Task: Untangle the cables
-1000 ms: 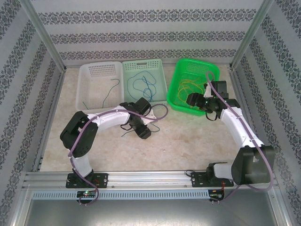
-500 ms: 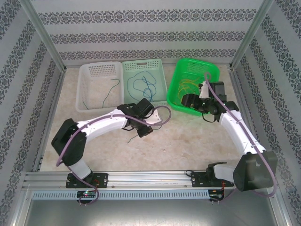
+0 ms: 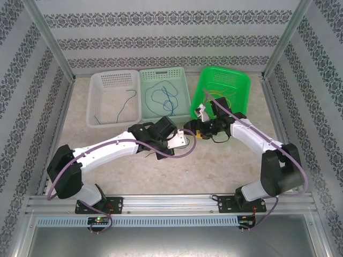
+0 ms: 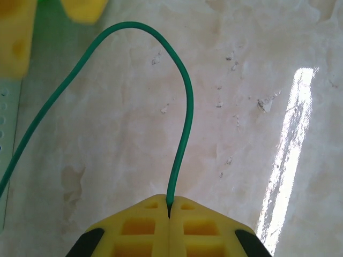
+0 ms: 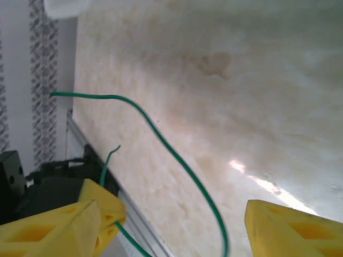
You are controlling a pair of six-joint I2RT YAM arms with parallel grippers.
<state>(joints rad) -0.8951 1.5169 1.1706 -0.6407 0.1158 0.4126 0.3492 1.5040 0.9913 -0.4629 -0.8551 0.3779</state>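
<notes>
I will untangle the green cable after my right gripper pinches it behind its loose end, away from my left gripper's hold.
In the left wrist view my left gripper (image 4: 170, 206) is shut on a thin green cable (image 4: 185, 107), which arcs up and back down to the left over the table. From above, the left gripper (image 3: 179, 140) sits mid-table, almost touching my right gripper (image 3: 197, 131). In the right wrist view my right gripper (image 5: 174, 225) is open, and the green cable (image 5: 161, 134) runs between its yellow fingers (image 5: 292, 230) without being pinched. Yellow cables (image 3: 217, 98) lie in the green basket (image 3: 241, 88). Blue cables (image 3: 163, 96) lie in the pale green basket (image 3: 182, 75).
A white basket (image 3: 102, 80) at the back left holds one thin cable (image 3: 126, 101). The three baskets stand in a row along the back. Patterned walls and metal posts close in the sides. An aluminium rail (image 3: 171, 201) runs along the near edge.
My left gripper shut on the green cable and reached right toward the middle. My right gripper swung left out of the green basket and now sits beside the left one.
</notes>
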